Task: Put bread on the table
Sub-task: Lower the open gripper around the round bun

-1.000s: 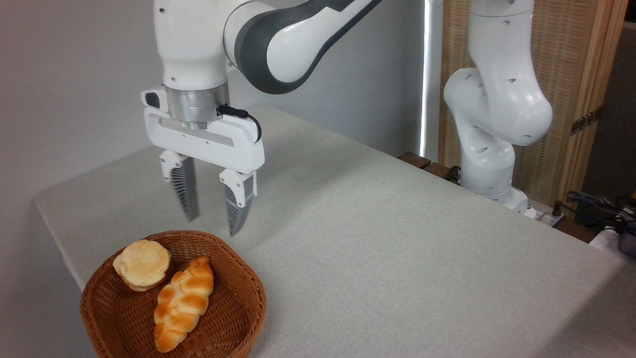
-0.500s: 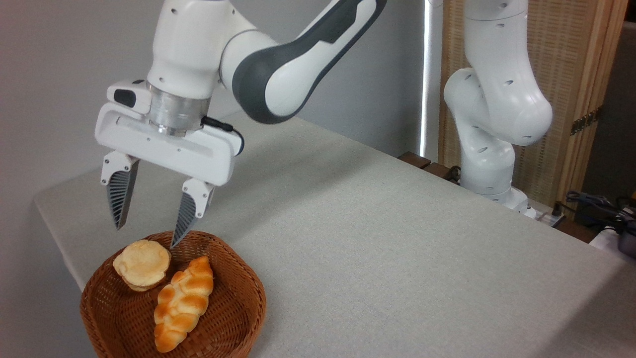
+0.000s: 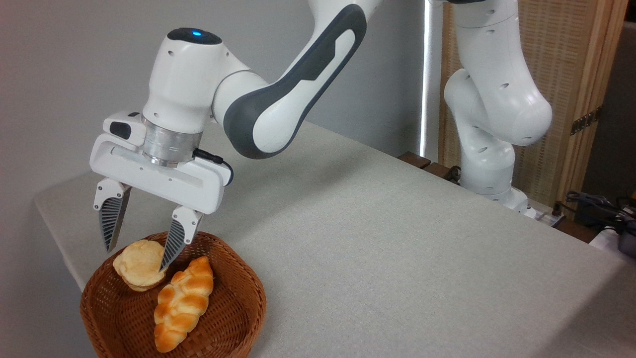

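Next, the gripper takes hold of the bread (image 3: 137,265) by its rounded sides to put it on the tabletop.
The bread (image 3: 137,265), a small round pale-yellow bun, lies at the back left of a brown wicker basket (image 3: 233,318). My gripper (image 3: 135,260) hangs open right above it, fingers pointing down. The right fingertip (image 3: 165,258) overlaps the bun's right edge and the left fingertip (image 3: 109,243) is just off its left side. Whether either finger touches the bun I cannot tell. The table (image 3: 377,248), covered in light grey-beige cloth, stretches to the right and back.
A glossy golden braided loaf (image 3: 183,301) lies in the basket right of the bun, close to my right finger. The arm's white base (image 3: 489,169) stands at the table's far right edge, with cables (image 3: 596,206) beside it.
My gripper has moved left and down from above the basket's rear rim to right over the bun, and its fingers have stayed wide open.
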Action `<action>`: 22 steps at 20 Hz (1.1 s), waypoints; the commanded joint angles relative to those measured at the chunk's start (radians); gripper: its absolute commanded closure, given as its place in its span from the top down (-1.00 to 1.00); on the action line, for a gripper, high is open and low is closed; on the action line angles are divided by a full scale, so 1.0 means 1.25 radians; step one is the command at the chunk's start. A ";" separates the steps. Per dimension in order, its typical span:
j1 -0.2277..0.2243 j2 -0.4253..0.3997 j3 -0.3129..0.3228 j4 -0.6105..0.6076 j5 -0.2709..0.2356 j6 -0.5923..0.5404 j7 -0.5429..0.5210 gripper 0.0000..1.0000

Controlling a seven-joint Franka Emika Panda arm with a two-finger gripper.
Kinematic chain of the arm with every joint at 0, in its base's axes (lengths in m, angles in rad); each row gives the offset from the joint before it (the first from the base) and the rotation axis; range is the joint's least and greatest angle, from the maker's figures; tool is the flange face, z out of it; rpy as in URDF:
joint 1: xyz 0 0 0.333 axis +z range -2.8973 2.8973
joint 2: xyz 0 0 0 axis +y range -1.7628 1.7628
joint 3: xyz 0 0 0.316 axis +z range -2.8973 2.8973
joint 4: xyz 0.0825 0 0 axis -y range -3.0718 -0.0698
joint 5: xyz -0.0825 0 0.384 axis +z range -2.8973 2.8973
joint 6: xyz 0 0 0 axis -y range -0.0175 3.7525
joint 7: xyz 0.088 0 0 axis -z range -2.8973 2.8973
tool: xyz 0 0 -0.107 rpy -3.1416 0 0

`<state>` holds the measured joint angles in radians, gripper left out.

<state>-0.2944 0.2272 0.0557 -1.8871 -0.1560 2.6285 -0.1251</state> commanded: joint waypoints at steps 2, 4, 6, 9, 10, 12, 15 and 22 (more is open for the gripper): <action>-0.001 0.013 -0.003 0.011 -0.005 0.012 -0.001 1.00; -0.001 0.013 -0.003 0.010 -0.002 0.010 -0.002 1.00; -0.001 0.012 -0.003 0.009 0.000 0.007 -0.003 1.00; 0.001 0.006 0.006 0.011 -0.002 -0.026 -0.007 1.00; 0.002 0.002 0.008 0.013 -0.002 -0.045 -0.007 1.00; 0.002 0.001 0.009 0.013 -0.002 -0.059 -0.010 1.00; 0.004 0.002 0.008 0.011 0.018 -0.073 -0.013 1.00; 0.000 0.019 -0.005 0.013 0.019 -0.075 -0.010 1.00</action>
<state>-0.2933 0.2377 0.0554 -1.8856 -0.1472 2.5547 -0.1251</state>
